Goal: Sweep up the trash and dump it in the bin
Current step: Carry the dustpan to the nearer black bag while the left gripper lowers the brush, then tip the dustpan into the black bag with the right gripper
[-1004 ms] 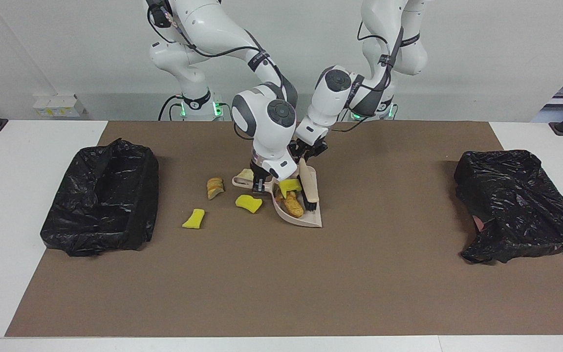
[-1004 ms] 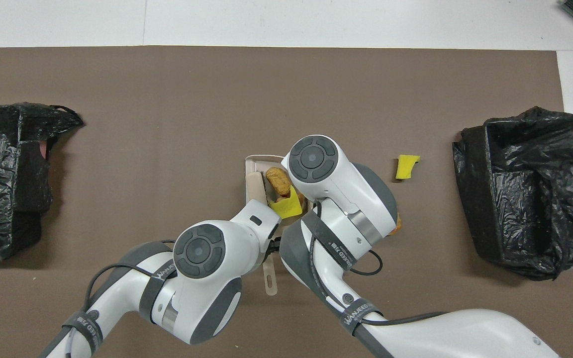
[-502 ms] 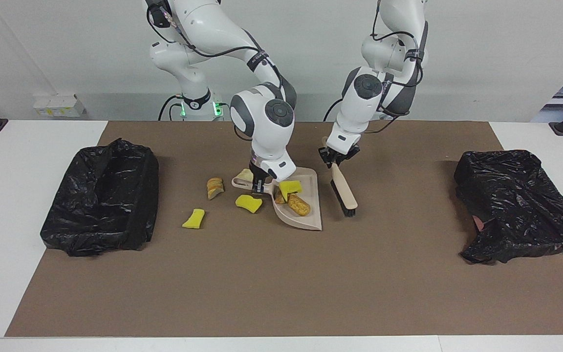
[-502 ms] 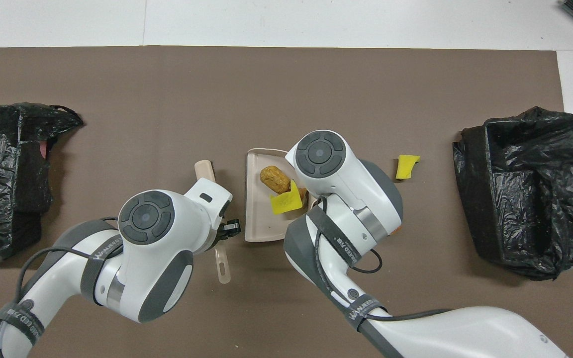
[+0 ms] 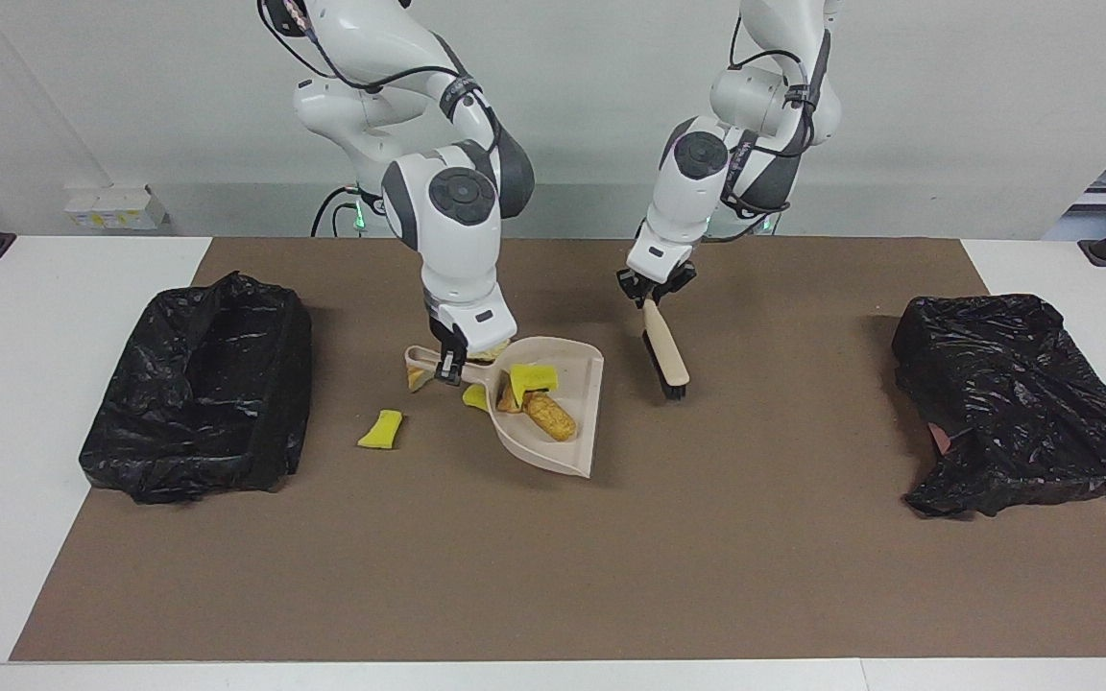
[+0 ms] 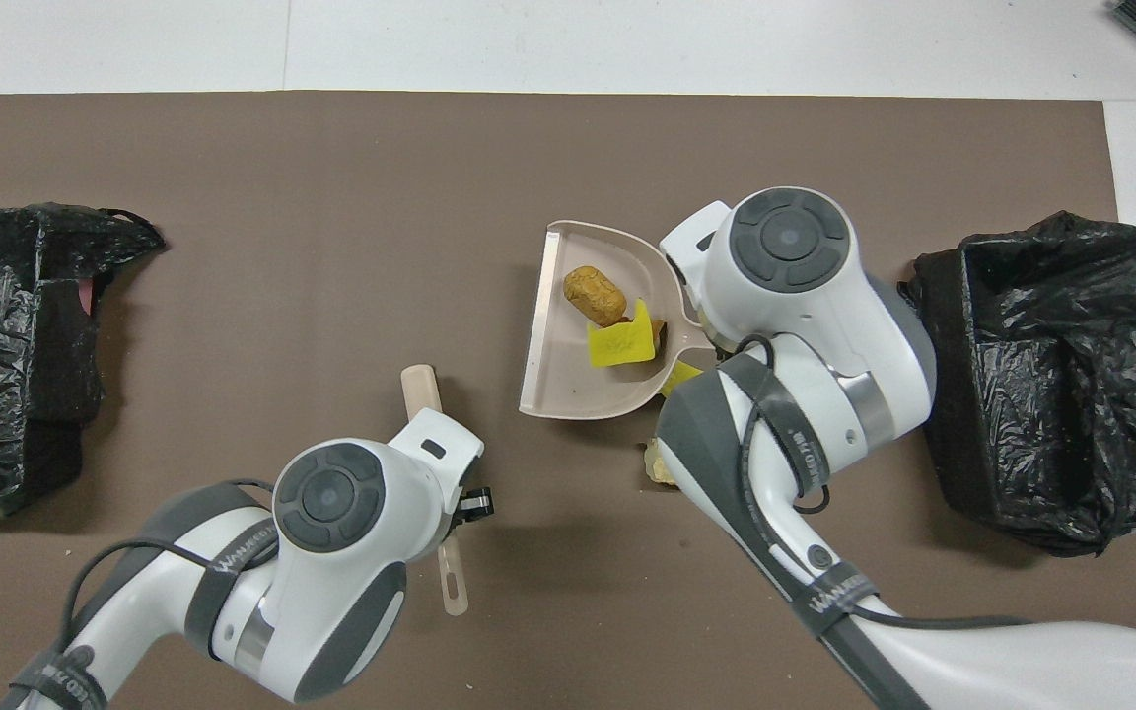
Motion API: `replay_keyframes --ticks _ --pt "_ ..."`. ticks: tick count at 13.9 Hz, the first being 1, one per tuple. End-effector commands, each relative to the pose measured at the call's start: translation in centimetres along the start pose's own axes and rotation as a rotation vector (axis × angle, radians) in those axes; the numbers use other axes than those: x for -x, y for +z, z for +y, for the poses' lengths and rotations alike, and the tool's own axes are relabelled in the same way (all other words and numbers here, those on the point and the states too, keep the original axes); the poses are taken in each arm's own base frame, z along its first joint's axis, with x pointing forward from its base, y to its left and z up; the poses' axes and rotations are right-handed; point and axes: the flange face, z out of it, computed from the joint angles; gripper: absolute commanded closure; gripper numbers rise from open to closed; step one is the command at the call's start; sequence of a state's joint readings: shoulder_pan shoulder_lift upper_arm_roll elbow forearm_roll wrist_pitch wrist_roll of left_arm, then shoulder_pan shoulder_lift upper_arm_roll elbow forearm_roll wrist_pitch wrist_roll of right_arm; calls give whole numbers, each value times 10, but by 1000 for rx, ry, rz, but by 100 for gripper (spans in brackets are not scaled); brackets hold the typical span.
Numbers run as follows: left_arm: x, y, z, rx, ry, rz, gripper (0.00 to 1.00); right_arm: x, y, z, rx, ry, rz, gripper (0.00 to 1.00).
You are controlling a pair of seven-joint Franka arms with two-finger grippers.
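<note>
The left gripper should keep holding the brush, because it hangs above the brown mat in the overhead view. It should first move about 11 cm back and to the robot's right while lowering about 3 cm, and only then let go of the brush.
The beige dustpan (image 5: 574,389) is held tilted above the mat by its handle in my right gripper (image 5: 447,363), which is shut on it. In the pan lie a yellow sponge chunk (image 5: 532,377) and a brown bread lump (image 5: 550,415); they also show in the overhead view, with the pan (image 6: 558,370). On the mat lie a yellow scrap (image 5: 381,429), a yellow scrap (image 5: 473,395) part hidden under the pan and a tan lump (image 5: 415,378) under the handle. My left gripper (image 5: 654,293) is shut on the brush (image 5: 665,353), beside the pan toward the left arm's end.
A bin lined with a black bag (image 5: 198,384) stands open at the right arm's end of the brown mat, also in the overhead view (image 6: 1051,385). A second black-bagged bin (image 5: 1014,403) stands at the left arm's end.
My left gripper pulled the brush out of the dustpan and off toward the left arm's end. My right gripper lifted the pan with the trash and carried it toward the right arm's end.
</note>
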State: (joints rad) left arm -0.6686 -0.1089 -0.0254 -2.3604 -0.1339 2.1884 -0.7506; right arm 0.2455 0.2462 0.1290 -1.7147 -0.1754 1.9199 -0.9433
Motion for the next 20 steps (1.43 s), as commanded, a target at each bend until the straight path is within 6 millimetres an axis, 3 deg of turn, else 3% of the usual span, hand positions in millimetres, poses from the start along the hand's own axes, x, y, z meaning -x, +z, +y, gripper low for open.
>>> replay_keyframes --ticks 1,3,5,7,8,9,10,14,16,18,20 --pt "50 6 15 -10 -1 21 100 59 -15 11 -13 -20 38 100" --pt "71 20 23 -9 -1 27 100 114 -21 21 -9 -31 40 100" --pt "100 40 30 -14 15 22 100 183 -27 36 4 -43 38 100" --pt "110 42 30 3 9 35 96 235 -30 39 -21 -55 28 100" --pt "108 42 31 7 14 38 35 262 -27 40 -42 -60 25 100" --pt "104 41 31 3 3 34 0 294 -26 39 -49 -72 23 100" --pt "97 36 36 9 -16 35 0 330 -23 40 -53 -80 24 100" --pt "50 16 22 31 -52 55 0 418 -18 30 -62 -112 3 100" --pt "7 2 0 47 -29 72 0 459 -16 22 -65 -121 -63 100" --pt "-24 -7 -20 57 3 88 0 480 -13 15 -60 -127 -162 100" --pt "-67 -17 -43 40 56 124 0 483 -8 7 -32 -121 -248 100"
